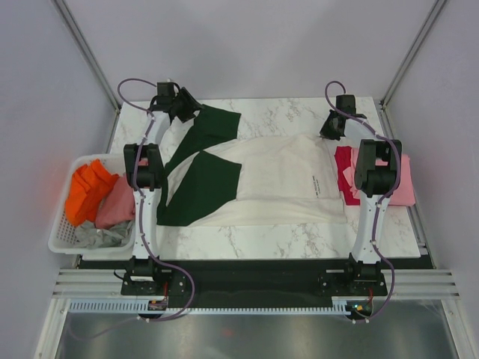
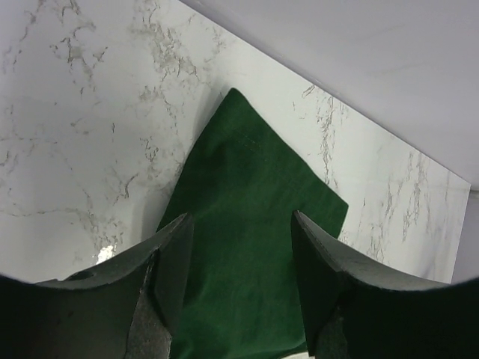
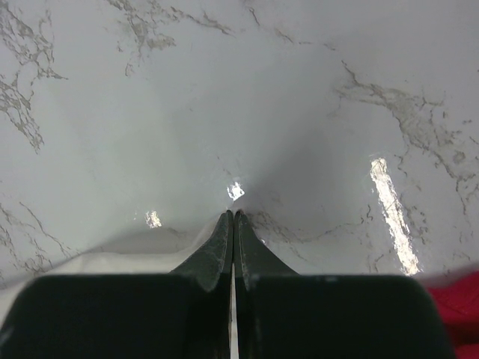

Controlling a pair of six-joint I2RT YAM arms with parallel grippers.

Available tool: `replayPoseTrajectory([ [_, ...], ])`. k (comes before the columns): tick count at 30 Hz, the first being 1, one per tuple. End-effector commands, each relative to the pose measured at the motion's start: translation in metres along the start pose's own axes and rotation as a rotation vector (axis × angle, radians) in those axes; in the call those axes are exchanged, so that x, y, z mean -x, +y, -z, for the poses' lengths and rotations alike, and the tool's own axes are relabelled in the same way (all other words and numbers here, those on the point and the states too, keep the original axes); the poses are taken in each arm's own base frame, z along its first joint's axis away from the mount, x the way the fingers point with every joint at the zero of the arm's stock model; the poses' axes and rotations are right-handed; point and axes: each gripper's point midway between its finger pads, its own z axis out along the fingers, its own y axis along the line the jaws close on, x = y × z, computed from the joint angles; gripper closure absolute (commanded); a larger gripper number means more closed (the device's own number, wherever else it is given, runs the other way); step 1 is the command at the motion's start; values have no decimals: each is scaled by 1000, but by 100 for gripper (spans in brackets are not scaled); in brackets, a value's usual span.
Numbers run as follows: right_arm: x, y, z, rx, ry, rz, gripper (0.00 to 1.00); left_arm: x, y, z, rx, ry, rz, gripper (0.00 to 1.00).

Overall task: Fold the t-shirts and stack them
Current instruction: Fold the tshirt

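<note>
The left gripper grips the far green sleeve of the cream t-shirt [image 1: 277, 179] next, to fold the t-shirt far side over near side.
The large cream t-shirt [image 1: 277, 179] lies spread across the marble table, its dark green sleeves to the left. My left gripper [image 1: 187, 105] is open, its jaws standing over the far green sleeve [image 2: 247, 172] without gripping it. My right gripper [image 1: 331, 127] is at the shirt's far right corner. In the right wrist view its jaws [image 3: 233, 213] are shut, with cream cloth [image 3: 112, 258] drawn up to the tips. A folded crimson t-shirt [image 1: 344, 173] and a pink t-shirt [image 1: 404, 187] lie at the right.
A white slatted basket [image 1: 63, 243] sits at the left table edge and holds orange [image 1: 86, 191], dusty-rose [image 1: 116, 208] and grey [image 1: 101, 235] t-shirts. Bare marble [image 1: 284, 116] shows behind the cream shirt. Grey walls close in on both sides and at the back.
</note>
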Motion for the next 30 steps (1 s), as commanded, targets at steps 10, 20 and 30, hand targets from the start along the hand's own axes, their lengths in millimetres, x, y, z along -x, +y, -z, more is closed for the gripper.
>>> replayPoseTrajectory([
  [10,8,10,6,34,-17,-3,99,-9,18,9,102,10,-51,37],
  [20,6,12,9,47,-12,-8,99,-34,5,1,66,72,-69,54],
  [30,14,21,15,81,-27,-8,100,7,-20,-2,-55,-65,-67,98],
])
